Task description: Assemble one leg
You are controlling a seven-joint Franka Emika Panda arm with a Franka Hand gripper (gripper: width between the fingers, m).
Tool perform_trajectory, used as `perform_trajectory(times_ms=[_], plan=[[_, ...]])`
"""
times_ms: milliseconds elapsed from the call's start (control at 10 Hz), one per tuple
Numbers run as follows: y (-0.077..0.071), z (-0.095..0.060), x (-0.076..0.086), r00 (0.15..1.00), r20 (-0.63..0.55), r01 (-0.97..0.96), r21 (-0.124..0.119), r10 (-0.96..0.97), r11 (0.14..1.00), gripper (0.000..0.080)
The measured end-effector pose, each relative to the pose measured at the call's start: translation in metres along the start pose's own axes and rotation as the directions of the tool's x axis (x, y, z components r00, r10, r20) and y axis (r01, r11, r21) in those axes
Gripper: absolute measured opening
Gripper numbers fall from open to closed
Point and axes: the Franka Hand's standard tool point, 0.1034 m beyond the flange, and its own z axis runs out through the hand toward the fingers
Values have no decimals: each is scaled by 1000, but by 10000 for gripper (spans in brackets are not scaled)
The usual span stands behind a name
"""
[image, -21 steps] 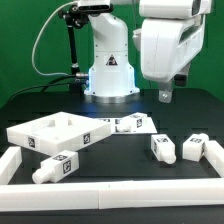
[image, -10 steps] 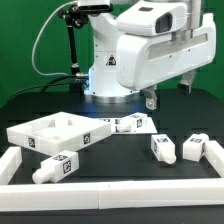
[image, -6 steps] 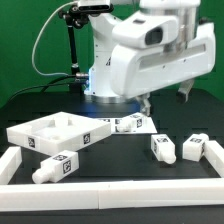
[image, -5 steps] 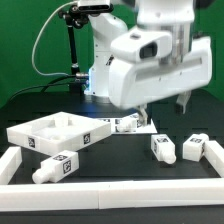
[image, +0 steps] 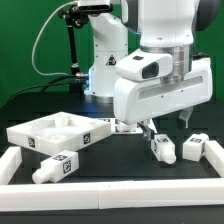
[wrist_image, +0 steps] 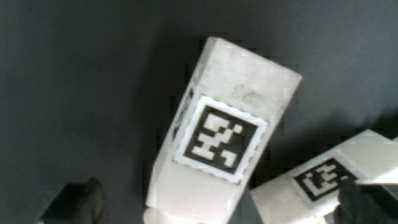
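Observation:
My open fingers are still a little above the tagged white leg (wrist_image: 221,140) on the black table and would miss it now, so my gripper needs to lower about 3 cm before closing.
Several small white legs with square tags lie on the black table. One leg (image: 162,147) lies at the front right with a second leg (image: 195,146) beside it. My gripper (image: 166,124) hangs open just above and behind them, holding nothing. In the wrist view the nearer leg (wrist_image: 222,130) fills the middle, its end reaching between my two dark fingertips (wrist_image: 73,204). The second leg (wrist_image: 338,175) shows beside it. Another leg (image: 57,168) lies at the front left, and one more leg (image: 95,135) lies by the tray-like part.
The large square white tray-like part (image: 28,133) lies at the exterior view's left. The marker board (image: 131,124) lies behind the gripper, partly hidden by the arm. Long white bars (image: 110,192) run along the front and both sides. The robot base stands behind.
The arm has swung forward and down from high at the back right. The open gripper now hangs low over the two legs at the front right. No part has moved.

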Motion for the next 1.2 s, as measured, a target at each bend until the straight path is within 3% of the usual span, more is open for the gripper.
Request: perform_trajectory(times_ms=[200, 400, 600, 700, 800, 900, 1200], plan=[[-2, 24, -14, 999, -8, -47, -3, 47, 999, 650], [-6, 28, -14, 998, -14, -58, -4, 58, 998, 650], [-6, 29, -15, 998, -13, -58, -3, 58, 998, 397], [-6, 29, -15, 998, -13, -58, -3, 58, 998, 397], [-6, 29, -15, 998, -13, -58, -3, 58, 998, 284], [-8, 28, -16, 996, -20, -85, -5, 85, 996, 284], [-53, 12, -61, 958, -13, -285, -14, 285, 958, 284]])
